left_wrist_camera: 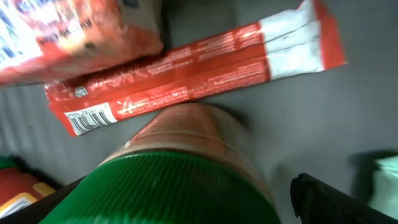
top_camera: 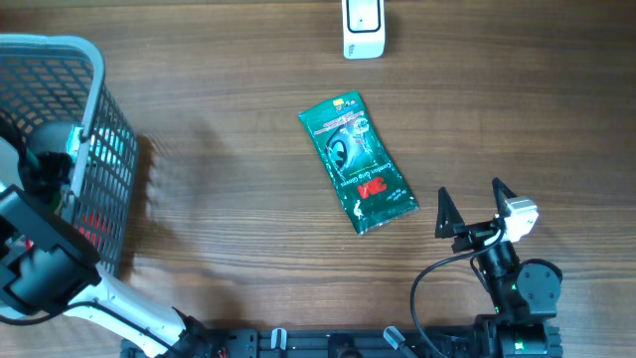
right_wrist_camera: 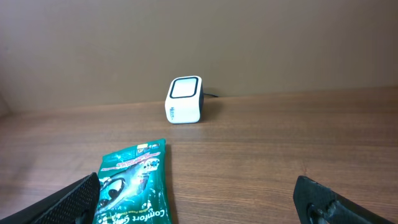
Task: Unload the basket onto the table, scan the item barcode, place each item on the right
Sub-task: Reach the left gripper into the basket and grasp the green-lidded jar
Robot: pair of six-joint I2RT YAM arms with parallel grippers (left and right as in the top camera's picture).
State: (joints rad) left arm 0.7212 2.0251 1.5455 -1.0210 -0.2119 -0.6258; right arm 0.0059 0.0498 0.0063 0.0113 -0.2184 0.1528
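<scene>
The jar's green ribbed lid lies between my left gripper's open fingers and closing now would catch the lid, so it is time to close on it.
A white barcode scanner (top_camera: 363, 28) (right_wrist_camera: 185, 99) stands at the table's far edge. A green 3M packet (top_camera: 356, 164) (right_wrist_camera: 134, 183) lies flat mid-table. My right gripper (top_camera: 469, 199) (right_wrist_camera: 196, 186) hovers open to the right of it, holding nothing. My left gripper (left_wrist_camera: 180, 186) is down inside the grey basket (top_camera: 99, 119). Its jaws stand open on either side of a jar's green ribbed lid (left_wrist_camera: 174, 193), with a gap at the right finger (left_wrist_camera: 336, 199). Beyond the jar lies a long red packet (left_wrist_camera: 199, 68) with a barcode (left_wrist_camera: 90, 118) at its left end.
A red and white bag (left_wrist_camera: 68, 31) lies at the basket's far left. The basket's mesh wall rises around the left arm (top_camera: 40, 259). A black cable (top_camera: 437, 278) loops by the right arm's base.
</scene>
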